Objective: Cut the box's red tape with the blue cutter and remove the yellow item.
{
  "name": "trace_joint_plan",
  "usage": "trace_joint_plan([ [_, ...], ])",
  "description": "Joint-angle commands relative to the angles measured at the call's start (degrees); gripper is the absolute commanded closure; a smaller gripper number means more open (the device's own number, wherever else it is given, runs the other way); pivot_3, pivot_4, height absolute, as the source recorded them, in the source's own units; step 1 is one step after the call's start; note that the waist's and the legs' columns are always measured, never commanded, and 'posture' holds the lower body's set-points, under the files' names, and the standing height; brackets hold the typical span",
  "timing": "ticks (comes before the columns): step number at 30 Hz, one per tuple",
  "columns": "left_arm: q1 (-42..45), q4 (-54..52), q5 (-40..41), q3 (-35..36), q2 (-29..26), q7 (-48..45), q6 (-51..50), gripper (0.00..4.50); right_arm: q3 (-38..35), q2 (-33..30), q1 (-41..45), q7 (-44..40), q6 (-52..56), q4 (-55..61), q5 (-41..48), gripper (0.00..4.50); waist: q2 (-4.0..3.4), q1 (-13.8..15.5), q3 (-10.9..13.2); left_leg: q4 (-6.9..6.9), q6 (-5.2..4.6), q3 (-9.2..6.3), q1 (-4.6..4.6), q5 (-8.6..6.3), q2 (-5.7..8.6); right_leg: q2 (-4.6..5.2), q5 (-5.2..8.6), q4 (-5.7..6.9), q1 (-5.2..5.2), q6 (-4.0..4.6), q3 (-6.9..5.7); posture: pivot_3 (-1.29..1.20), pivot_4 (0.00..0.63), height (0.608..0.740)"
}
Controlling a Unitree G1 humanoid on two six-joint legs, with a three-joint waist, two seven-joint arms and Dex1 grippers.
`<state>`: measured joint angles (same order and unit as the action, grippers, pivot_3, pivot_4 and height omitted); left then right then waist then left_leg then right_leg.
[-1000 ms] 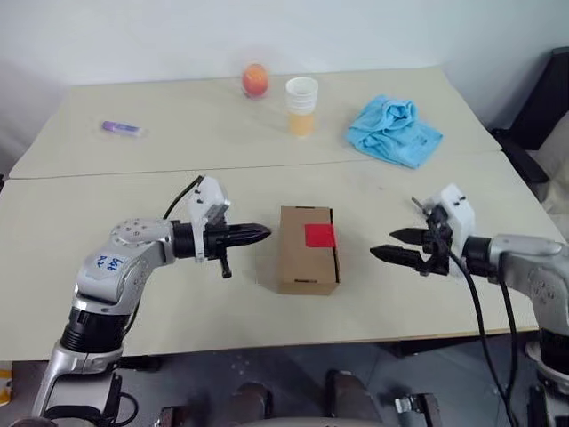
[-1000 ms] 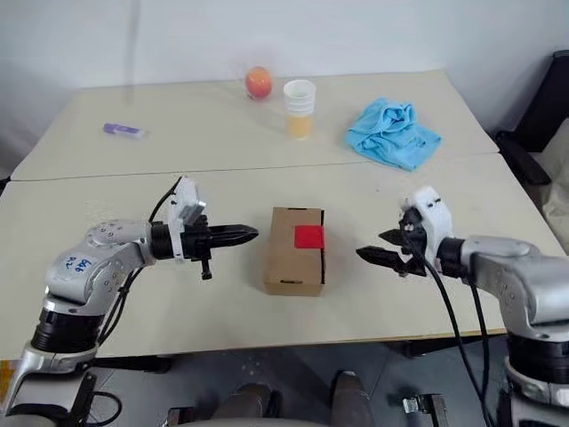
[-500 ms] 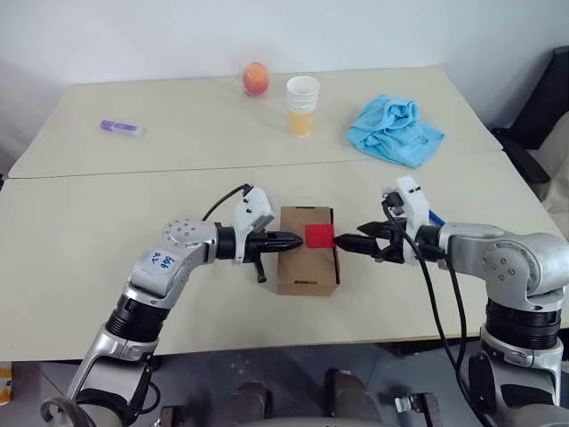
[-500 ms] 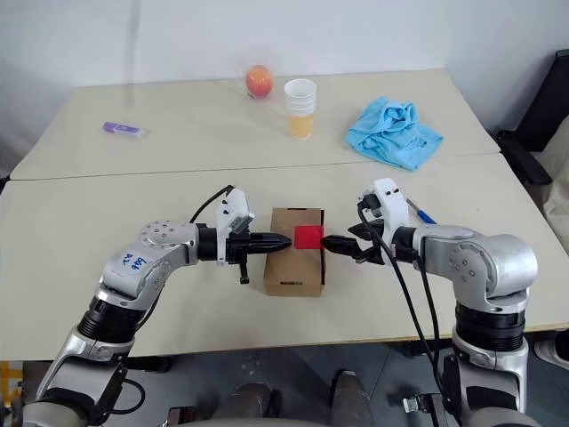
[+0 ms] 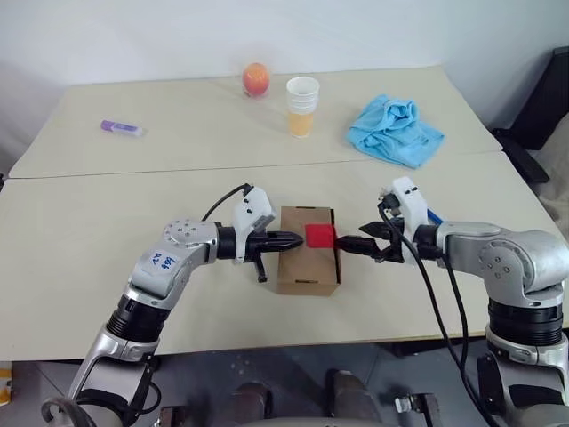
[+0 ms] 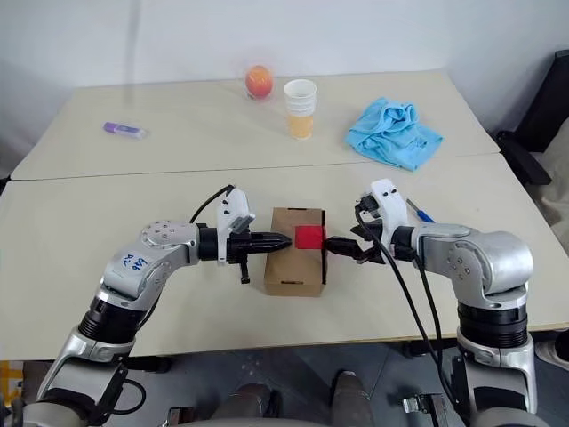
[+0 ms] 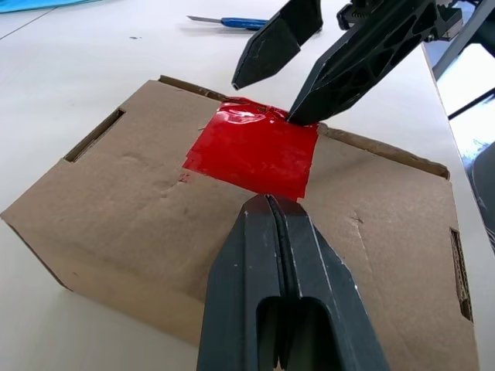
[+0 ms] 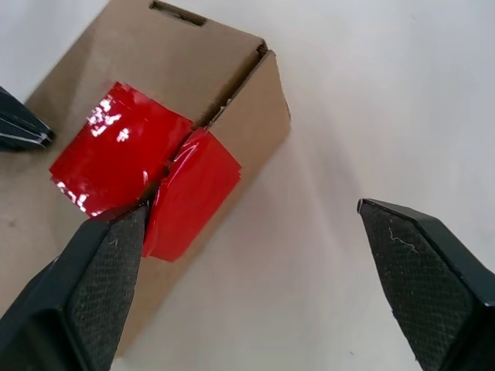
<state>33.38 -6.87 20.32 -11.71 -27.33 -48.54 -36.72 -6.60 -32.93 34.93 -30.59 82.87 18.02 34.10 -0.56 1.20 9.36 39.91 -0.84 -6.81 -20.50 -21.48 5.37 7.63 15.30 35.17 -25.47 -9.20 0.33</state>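
Note:
My right gripper grabs the lid flap by its red-taped edge (image 5: 333, 236) next, to open the brown box (image 5: 302, 262) and reach the yellow item.
The brown box (image 5: 302, 262) lies closed at the table's near middle. Its red tape (image 5: 319, 235) spans the lid's right edge and folds down the side (image 8: 189, 193). My left gripper (image 7: 268, 202) is shut and empty, its tip resting on the lid at the tape's left edge. From the right, my right gripper (image 5: 354, 241) stands open, one fingertip (image 7: 294, 117) touching the tape at the lid's edge. The blue cutter (image 7: 232, 22) lies on the table behind the right gripper (image 6: 420, 212). A yellow item shows at the bottom-left edge of my head views.
Along the far side of the table (image 5: 160, 205) sit a purple marker (image 5: 122, 128), an orange-red fruit (image 5: 255, 78), stacked paper cups (image 5: 301, 105) and a crumpled blue cloth (image 5: 394, 132). A seam between two tabletops runs across behind the box.
Over the last second both grippers closed in on the box from either side, the left onto the lid, the right to the taped edge. In the last half second they barely moved.

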Motion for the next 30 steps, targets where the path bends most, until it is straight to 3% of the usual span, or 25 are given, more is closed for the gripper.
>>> trace_joint_plan([
  [1, -0.76, -1.23, -0.39, 0.11, 0.02, 0.36, 0.03, 4.5, 1.96, -1.18, 0.84, 1.29, 2.06, -0.09, -0.55, 0.04, 0.0, 0.0, 0.0, 0.0, 0.0, 0.0, 0.0, 0.0, 0.0, 0.0, 0.0, -0.01, 0.0, 0.0, 0.0, 0.0, 0.15, 0.74],
  [5, -0.81, -0.87, -0.62, -0.32, 0.44, 0.42, 0.42, 4.5, 6.09, 2.25, 7.35, 4.16, 5.59, -0.36, -1.38, 0.04, 0.0, -0.13, 0.0, 0.02, 0.0, 0.0, 0.0, 0.0, -0.01, 0.0, 0.0, 0.0, 0.0, 0.0, 0.0, 0.0, 0.15, 0.74],
  [12, -1.08, -0.62, -1.4, -0.88, 0.92, 0.61, 0.56, 4.5, 16.25, -1.9, 10.16, 6.33, 4.66, -0.5, -6.11, 0.04, 0.0, -0.41, 0.0, -0.02, 0.01, 0.0, 0.0, 0.0, -0.01, -0.01, 0.0, -0.01, -0.02, 0.0, 0.0, 0.0, 0.15, 0.74],
  [21, -1.76, -0.21, -3.45, -2.7, 0.21, 1.11, -0.31, 4.5, 23.58, -8.57, 6.4, 6.76, -3.24, 0.43, -11.93, 0.04, 0.07, 0.36, -0.04, 0.03, 0.0, -0.05, 0.0, 0.0, 0.07, 0.04, 0.0, -0.12, 0.04, 0.0, -0.03, 0.0, 0.15, 0.74],
  [30, -2.16, 0.11, -3.3, -2.52, 0.38, 1.01, -0.57, 4.5, 22.97, -7.62, 0.24, 7.36, -7.75, 1.27, -14.67, 0.04, 0.13, 0.17, -0.1, 0.03, 0.0, -0.01, 0.09, 0.0, 0.02, 0.01, -0.01, -0.19, 0.1, -0.01, -0.01, 0.0, 0.15, 0.74],
])
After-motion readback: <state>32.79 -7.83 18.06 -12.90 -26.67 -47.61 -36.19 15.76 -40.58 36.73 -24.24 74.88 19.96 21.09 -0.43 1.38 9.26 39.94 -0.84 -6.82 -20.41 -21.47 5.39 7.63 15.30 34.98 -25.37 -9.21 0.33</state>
